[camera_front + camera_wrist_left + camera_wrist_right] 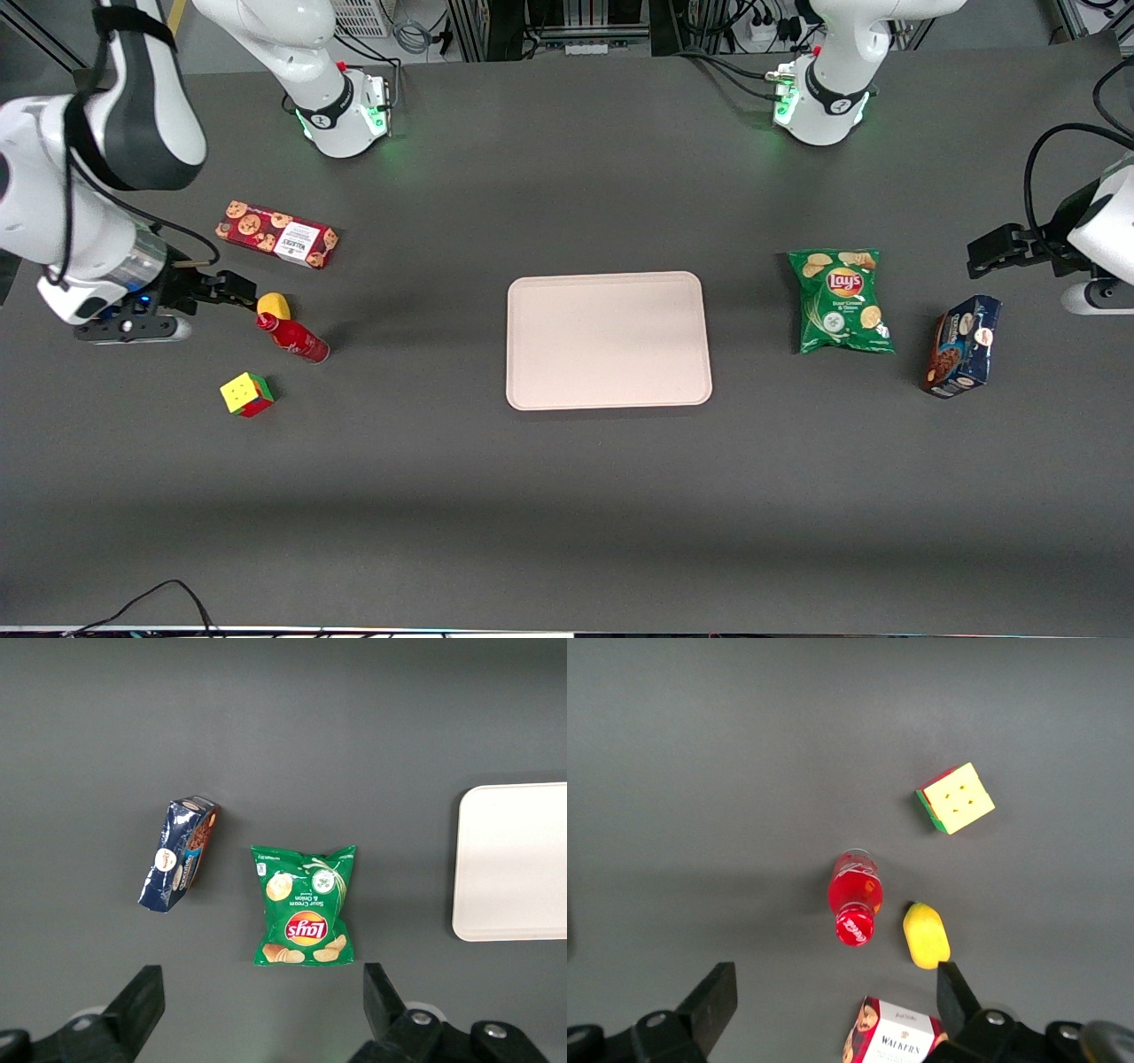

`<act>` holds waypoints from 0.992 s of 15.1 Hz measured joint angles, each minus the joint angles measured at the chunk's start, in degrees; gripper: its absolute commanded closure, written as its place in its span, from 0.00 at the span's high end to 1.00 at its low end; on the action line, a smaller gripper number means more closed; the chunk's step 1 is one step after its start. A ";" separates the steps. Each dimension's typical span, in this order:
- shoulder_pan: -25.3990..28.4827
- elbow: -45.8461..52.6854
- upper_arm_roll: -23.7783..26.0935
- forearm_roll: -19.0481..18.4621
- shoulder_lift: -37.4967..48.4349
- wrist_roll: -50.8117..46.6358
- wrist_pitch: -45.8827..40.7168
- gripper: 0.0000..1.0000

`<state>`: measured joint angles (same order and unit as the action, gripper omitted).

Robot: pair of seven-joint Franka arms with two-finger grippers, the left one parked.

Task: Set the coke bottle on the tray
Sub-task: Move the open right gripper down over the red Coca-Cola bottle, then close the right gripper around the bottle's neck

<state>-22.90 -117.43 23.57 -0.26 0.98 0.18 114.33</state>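
My gripper grabs the red coke bottle by its cap end [267, 321] next, to put the bottle on the tray [608, 339].
The coke bottle [294, 338] [854, 896], small and red with a red cap, seems to stand upright on the dark table toward the working arm's end. My gripper [235, 289] [833, 992] hovers open high above it with nothing between its fingers, well apart from the cap. The pale pink tray [608, 339] [514, 859] lies flat and bare at the table's middle, well away from the bottle.
A yellow lemon-like object [275, 306] [926, 935] sits near the bottle. A red cookie box [276, 234] [893, 1038] lies farther from the front camera, a colour cube [246, 394] [955, 797] nearer. A green chips bag [840, 299] and blue box [962, 346] lie toward the parked arm's end.
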 measured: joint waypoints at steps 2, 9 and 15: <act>-0.02 -4.74 -0.04 -0.01 0.34 0.69 4.96 1.00; -0.24 -15.55 -0.23 -0.22 -0.35 3.38 19.21 1.00; -0.43 -17.02 -0.58 -3.05 -3.84 3.53 23.75 1.00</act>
<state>-23.33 -134.46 22.99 -3.31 -2.87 3.71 138.09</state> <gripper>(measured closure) 0.000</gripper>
